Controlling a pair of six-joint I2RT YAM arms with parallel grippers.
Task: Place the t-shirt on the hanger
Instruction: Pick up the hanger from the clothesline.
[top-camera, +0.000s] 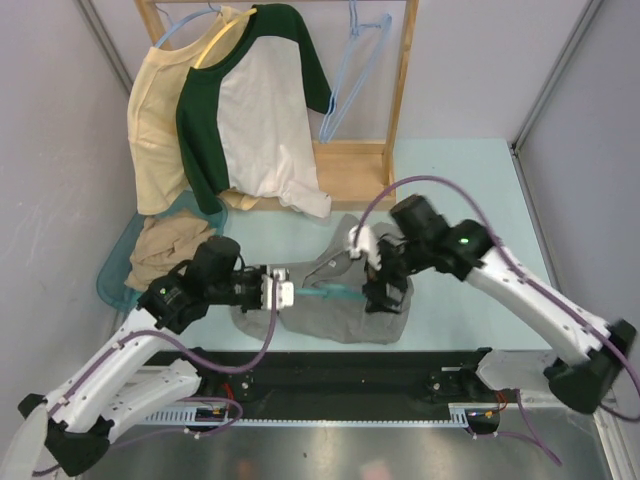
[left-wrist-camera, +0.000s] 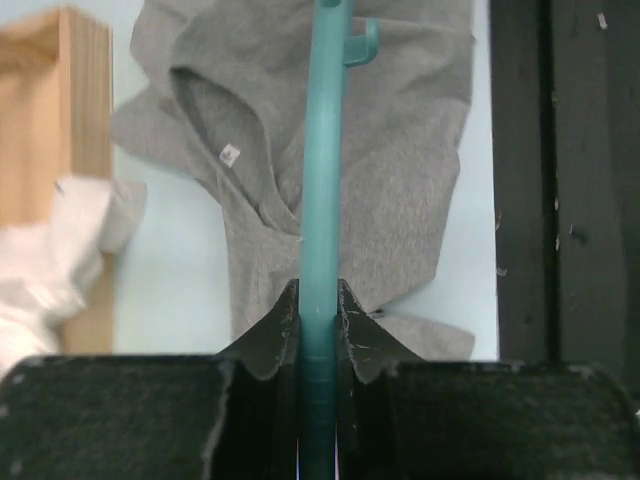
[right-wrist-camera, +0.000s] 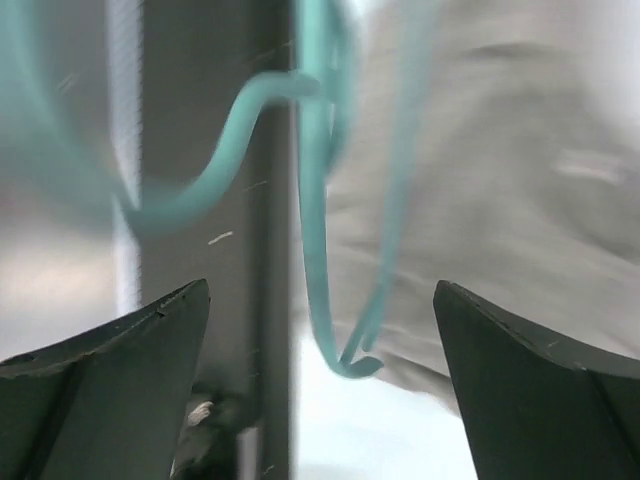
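Note:
My right gripper should next grab the hanger's bar (top-camera: 361, 294) (right-wrist-camera: 319, 286), away from the left gripper's end of the hanger. That end then stays free to go into the t-shirt's neck.
The heather-grey t-shirt (top-camera: 345, 310) lies crumpled on the pale table in front of the arms. The teal hanger (top-camera: 335, 291) is held level just above it. My left gripper (top-camera: 283, 293) is shut on one end of the hanger. In the left wrist view the hanger bar (left-wrist-camera: 322, 180) runs straight out from between the fingertips (left-wrist-camera: 285, 320) over the t-shirt (left-wrist-camera: 410, 170), whose neck opening faces left. My right gripper (top-camera: 382, 292) is open over the shirt's right part. In the right wrist view the hanger's far end and hook (right-wrist-camera: 315, 200) hang between the open fingers (right-wrist-camera: 140, 350), untouched, with the t-shirt (right-wrist-camera: 520, 180) behind.
A wooden rack (top-camera: 402, 100) at the back holds a green-and-white raglan shirt (top-camera: 260, 120), a pale yellow shirt (top-camera: 155, 130) and pale blue hangers (top-camera: 355, 70). A teal bin (top-camera: 112, 275) with tan cloth stands at the left. A black strip (top-camera: 350, 365) runs along the near table edge.

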